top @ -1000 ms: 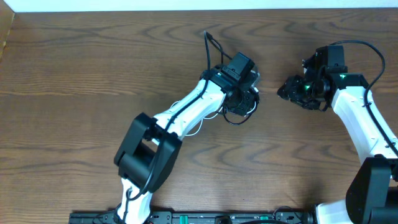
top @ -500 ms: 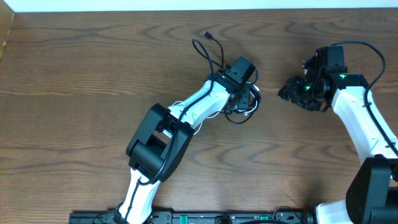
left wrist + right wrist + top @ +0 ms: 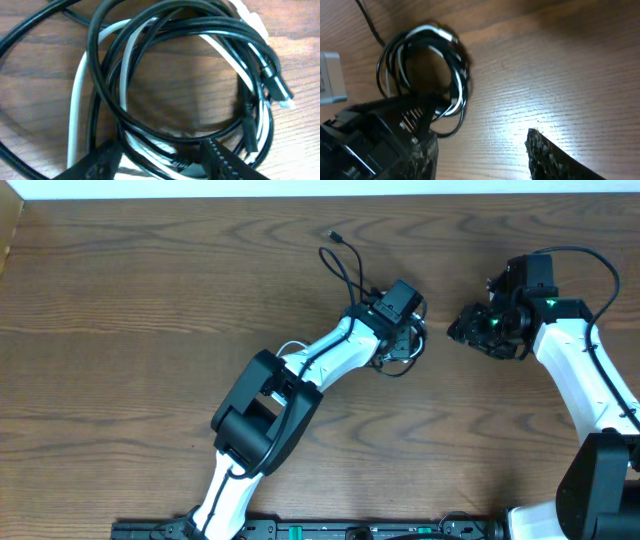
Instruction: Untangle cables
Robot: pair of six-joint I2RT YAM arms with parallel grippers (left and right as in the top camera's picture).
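Note:
I should close my left gripper now, since both of its fingers reach down into the coil [image 3: 398,370] [image 3: 256,82], on either side of the black and white cable pieces. It would hold those pieces.
The black cable [image 3: 93,65] and the white cable [image 3: 76,105] lie wound together in one loose coil [image 3: 398,360] on the table. A black tail [image 3: 345,268] runs from the coil toward the far edge. My left gripper [image 3: 408,332] hangs right over the coil, jaws apart. In the left wrist view, white and black strands pass through the gap of the left gripper [image 3: 157,162] without being pinched. The right gripper [image 3: 463,326] stands open just right of the coil. In its own view the right gripper [image 3: 480,155] has only bare wood between its fingers, and the coil [image 3: 425,75] lies beyond.
The wooden table [image 3: 130,330] reaches to a white wall strip at the far edge. The left arm's white links [image 3: 320,360] cross the middle of the table. The right arm [image 3: 580,370] runs down the right side with its own thick black wire.
The left arm has reached down toward the coil, staying over it, and its jaws have widened. The black tail has shifted slightly. The right arm has not moved.

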